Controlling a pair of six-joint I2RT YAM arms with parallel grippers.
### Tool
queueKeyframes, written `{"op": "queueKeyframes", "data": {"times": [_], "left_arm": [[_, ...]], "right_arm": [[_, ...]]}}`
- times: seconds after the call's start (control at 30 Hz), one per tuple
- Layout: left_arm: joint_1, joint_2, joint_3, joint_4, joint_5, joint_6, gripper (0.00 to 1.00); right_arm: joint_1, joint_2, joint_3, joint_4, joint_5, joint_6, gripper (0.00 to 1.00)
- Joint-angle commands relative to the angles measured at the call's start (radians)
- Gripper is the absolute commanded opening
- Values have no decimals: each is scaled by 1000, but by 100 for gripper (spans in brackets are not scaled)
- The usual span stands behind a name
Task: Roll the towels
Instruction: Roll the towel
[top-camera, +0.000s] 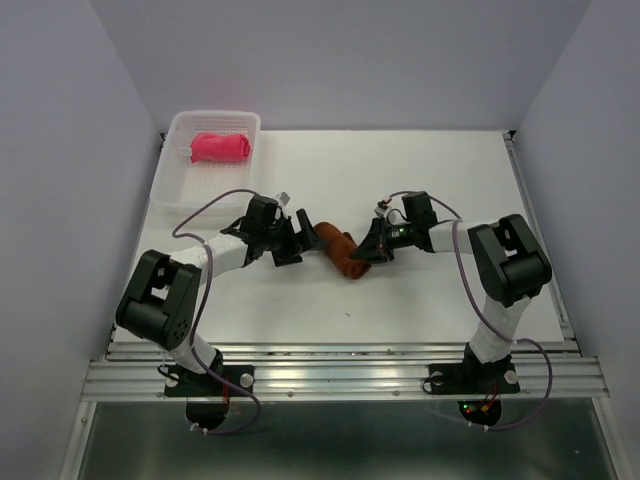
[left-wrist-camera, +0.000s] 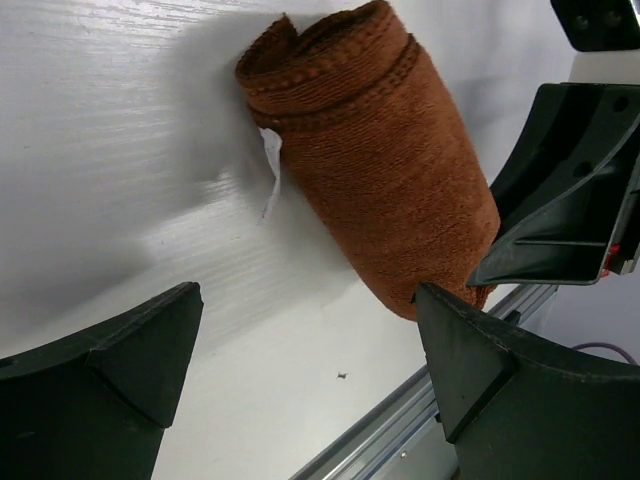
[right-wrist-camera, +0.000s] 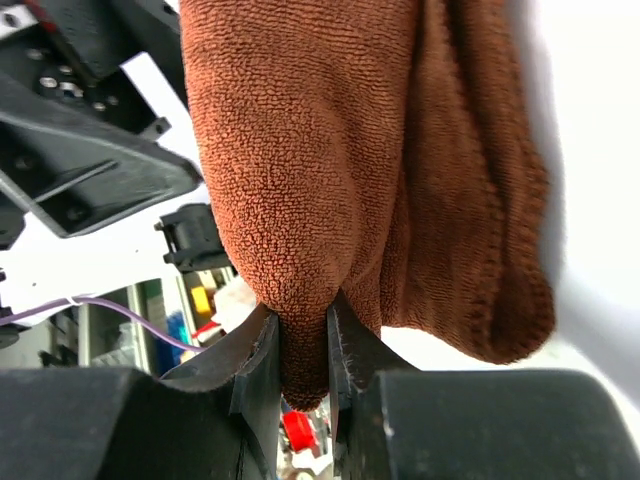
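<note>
The left gripper grips the brown towel across its rolled body (top-camera: 341, 249) next, layers together, to place it still rolled in the basket (top-camera: 175, 175).
The rust brown towel (top-camera: 338, 250) lies rolled up on the white table between the two grippers. In the left wrist view the roll (left-wrist-camera: 380, 170) shows its spiral end and a white tag. My left gripper (top-camera: 297, 238) is open and empty, its jaws wide apart just left of the roll. My right gripper (top-camera: 368, 252) is shut on a fold of the brown towel (right-wrist-camera: 300, 200) at the roll's near end. The pink-red towel (top-camera: 220, 147) lies rolled in the translucent basket (top-camera: 175, 175) at the back left.
The table's (top-camera: 430, 290) metal front rail (top-camera: 350, 365) runs along the near edge. Grey walls close in on the left, right and back. The two grippers sit close together at the table's middle.
</note>
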Motion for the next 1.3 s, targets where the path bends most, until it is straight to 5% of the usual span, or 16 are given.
{"op": "queueKeyframes", "data": {"times": [0.0, 0.3, 0.97, 1.27], "left_arm": [[-18, 50, 79, 68, 39, -15, 99], [-40, 117, 128, 166, 99, -70, 99], [-136, 278, 171, 119, 13, -88, 98], [-142, 358, 200, 114, -79, -104, 41]], "right_arm": [[-37, 24, -49, 77, -40, 24, 1], [-77, 99, -86, 100, -38, 7, 1], [-77, 158, -95, 98, 20, 0, 4], [-77, 138, -84, 98, 19, 15, 5]]}}
